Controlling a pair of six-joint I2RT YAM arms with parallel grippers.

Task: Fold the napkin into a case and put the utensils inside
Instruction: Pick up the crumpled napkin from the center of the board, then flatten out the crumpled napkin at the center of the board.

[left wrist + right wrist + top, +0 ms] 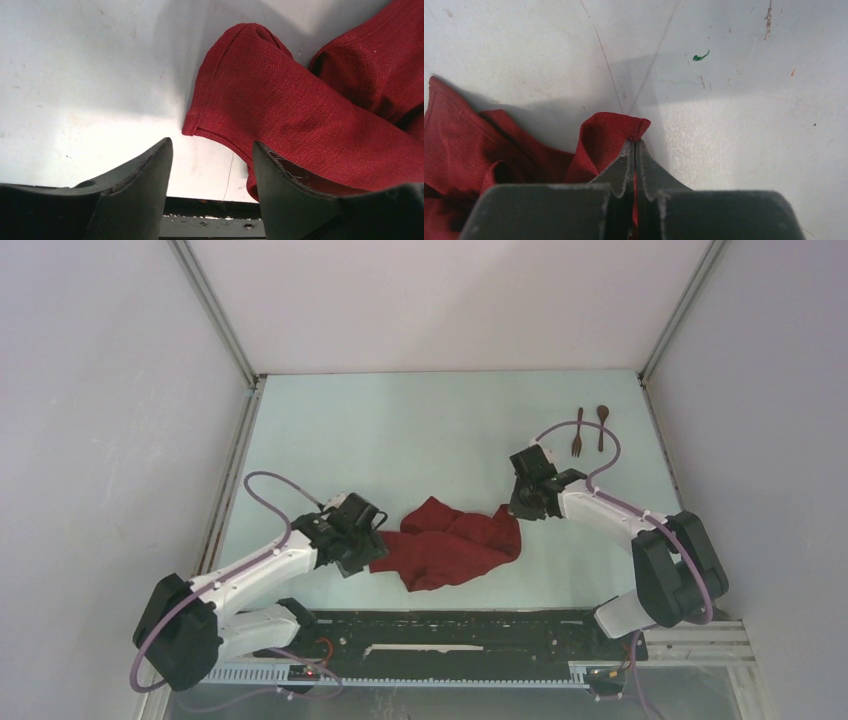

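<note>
I should spread the napkin flat for folding, so my left gripper should next grab the napkin's hemmed corner (374, 568) (193, 125), next along the edge from the napkin's corner that my right gripper holds.
The dark red napkin (455, 544) lies crumpled on the table between the two arms, not folded into a case. My right gripper (519, 512) is shut on a corner of the napkin (611, 135), cloth pinched between its jaws (634, 146). My left gripper (372, 552) is open at the napkin's left edge; in the left wrist view (212, 150) a hemmed corner of the napkin (280, 105) lies just ahead of the fingers, with the right finger (285, 185) over the cloth. The wooden fork (577, 432) and spoon (602, 426) lie side by side at the far right of the table.
The pale table (420, 430) is walled by white panels at the back and both sides. A black rail (470, 632) runs along the near edge by the arm bases. A purple cable (610, 455) loops near the utensils.
</note>
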